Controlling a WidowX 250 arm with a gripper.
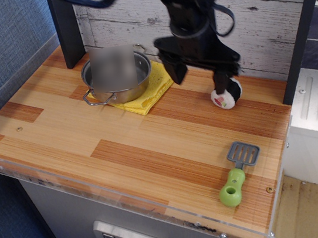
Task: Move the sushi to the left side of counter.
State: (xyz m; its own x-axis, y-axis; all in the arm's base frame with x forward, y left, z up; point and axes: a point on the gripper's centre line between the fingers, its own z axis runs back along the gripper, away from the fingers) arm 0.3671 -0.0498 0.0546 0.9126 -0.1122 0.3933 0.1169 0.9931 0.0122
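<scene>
I should next take hold of the sushi by its black-wrapped body [235,89] with my gripper, so that I can move it to the pot's side of the counter.
The sushi [228,95] is a small black-wrapped roll with a white face. It lies at the back right of the striped wooden counter [126,141]. My black gripper [198,75] hangs above the counter just left of the sushi. It is open and empty, with fingers spread wide. Its right finger [221,82] overlaps the sushi's upper left edge and hides part of it; I cannot tell whether it touches. The left finger [176,72] is over the yellow cloth's right edge.
A steel pot [116,76] stands on a yellow cloth [146,94] at the back left. A green-handled grey spatula [239,173] lies near the front right corner. A dark post [66,26] rises at the back left, another [303,27] at the right edge.
</scene>
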